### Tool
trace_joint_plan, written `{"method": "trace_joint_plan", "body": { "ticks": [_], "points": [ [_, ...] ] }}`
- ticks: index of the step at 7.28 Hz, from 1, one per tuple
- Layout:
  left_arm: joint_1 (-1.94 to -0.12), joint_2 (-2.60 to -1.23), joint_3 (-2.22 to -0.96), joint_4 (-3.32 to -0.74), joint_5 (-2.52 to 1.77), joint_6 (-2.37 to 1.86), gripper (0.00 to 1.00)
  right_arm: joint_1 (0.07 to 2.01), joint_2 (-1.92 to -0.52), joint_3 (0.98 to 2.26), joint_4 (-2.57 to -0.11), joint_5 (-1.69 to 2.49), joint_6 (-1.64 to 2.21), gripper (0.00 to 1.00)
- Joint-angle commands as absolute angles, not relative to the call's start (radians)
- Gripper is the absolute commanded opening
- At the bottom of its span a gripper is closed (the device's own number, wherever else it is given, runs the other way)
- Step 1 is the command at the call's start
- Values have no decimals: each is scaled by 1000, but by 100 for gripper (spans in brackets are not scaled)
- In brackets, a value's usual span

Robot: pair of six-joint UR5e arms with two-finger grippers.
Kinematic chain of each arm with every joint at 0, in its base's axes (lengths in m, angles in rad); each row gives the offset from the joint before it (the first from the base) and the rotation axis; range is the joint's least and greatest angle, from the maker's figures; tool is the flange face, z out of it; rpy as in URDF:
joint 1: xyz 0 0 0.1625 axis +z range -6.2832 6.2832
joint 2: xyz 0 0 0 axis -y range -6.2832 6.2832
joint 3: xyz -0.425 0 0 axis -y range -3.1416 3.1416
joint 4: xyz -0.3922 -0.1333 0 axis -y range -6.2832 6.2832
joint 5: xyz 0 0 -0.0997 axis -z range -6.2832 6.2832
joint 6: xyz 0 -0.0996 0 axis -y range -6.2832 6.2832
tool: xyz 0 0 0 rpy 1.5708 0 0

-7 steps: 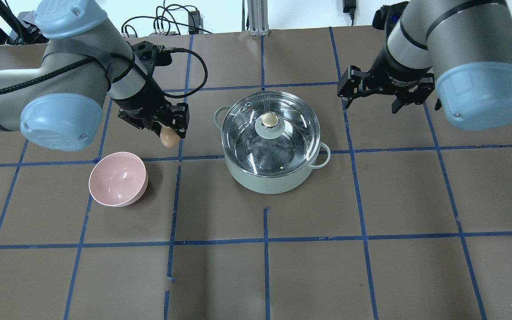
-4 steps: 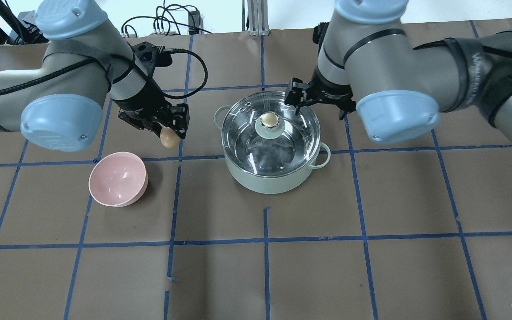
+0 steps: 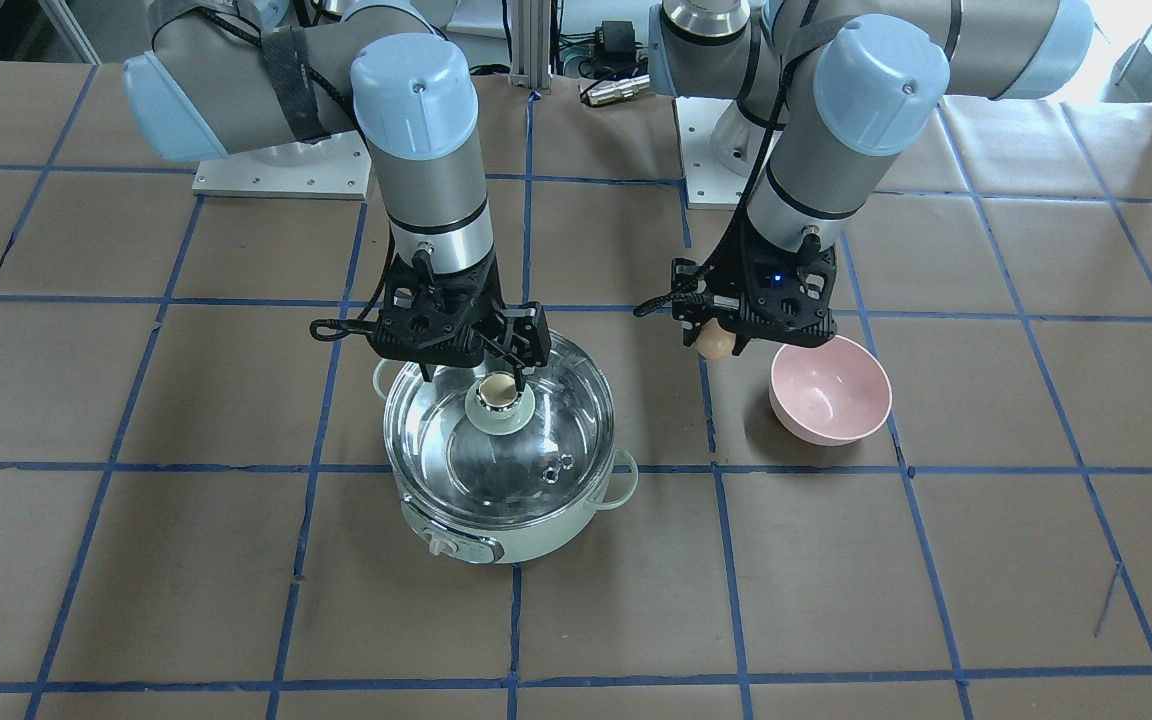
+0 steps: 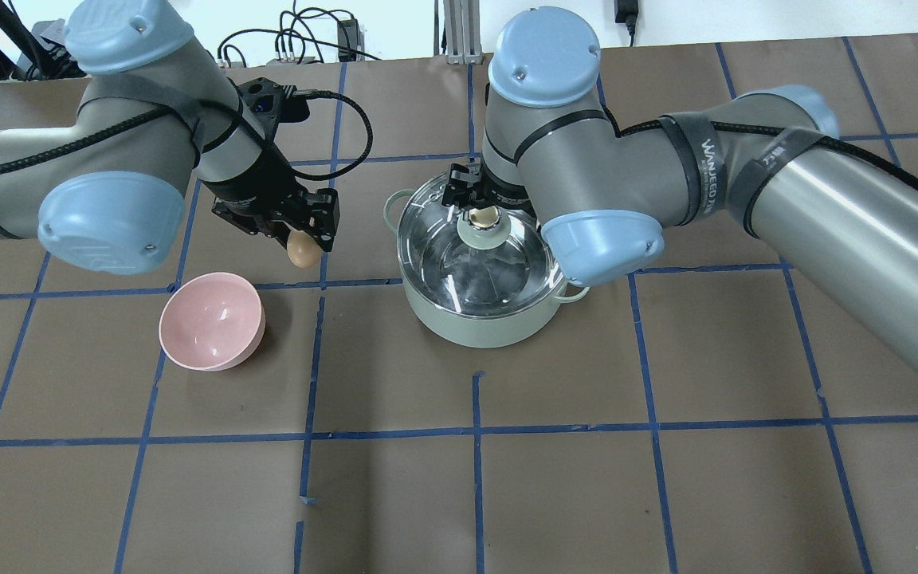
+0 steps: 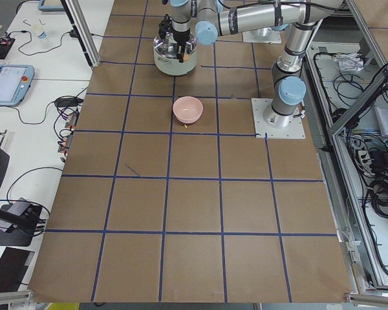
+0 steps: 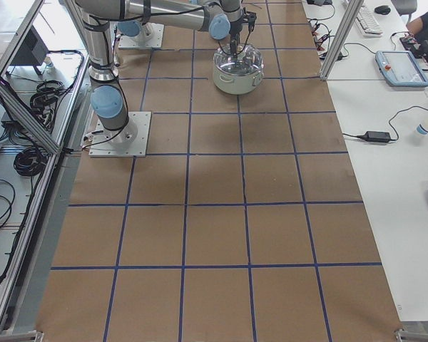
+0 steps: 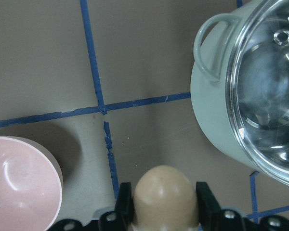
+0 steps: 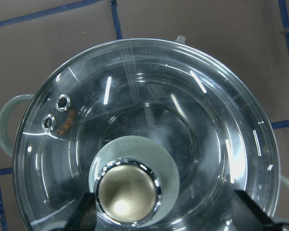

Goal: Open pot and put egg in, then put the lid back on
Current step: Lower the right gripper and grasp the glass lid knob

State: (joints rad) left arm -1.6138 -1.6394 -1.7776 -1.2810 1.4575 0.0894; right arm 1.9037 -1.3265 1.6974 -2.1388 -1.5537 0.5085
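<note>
My right gripper grabs the lid by its beige knob (image 3: 497, 391) next, to lift it off the pot (image 3: 452, 528) for the egg.
The mint-green pot (image 4: 479, 323) stands mid-table with the glass lid (image 4: 447, 255) on it; it also shows in the front view (image 3: 496, 535). My right gripper (image 3: 476, 372) is open just over the lid. Its fingers (image 8: 84, 217) stand on either side of the beige knob (image 8: 127, 192), which lies nearer one finger. I cannot tell if they touch it. My left gripper (image 4: 304, 243) is shut on the tan egg (image 4: 302, 250) and holds it above the table, left of the pot. The egg also shows in the left wrist view (image 7: 164, 195).
A pink bowl (image 4: 210, 320) sits on the table in front of the left gripper, left of the pot. The brown table cover (image 4: 475, 494) carries a blue tape grid. The right arm's elbow (image 4: 602, 243) hangs over the pot's right side.
My right arm has swung left from the right of the pot to over the lid, its open gripper now straddling the knob. The left gripper with the egg has not moved.
</note>
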Motion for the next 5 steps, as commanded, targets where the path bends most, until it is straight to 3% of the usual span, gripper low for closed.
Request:
{"method": "trace_joint_plan", "body": {
  "ticks": [1, 5],
  "points": [
    [-1614, -1638, -1778, -1281, 1459, 95, 1, 1908, -1293, 1671, -2160, -1549, 514, 100],
    [-1612, -1637, -1775, -1282, 1462, 97, 1, 1930, -1289, 1674, -2158, -1546, 555, 90]
  ]
}}
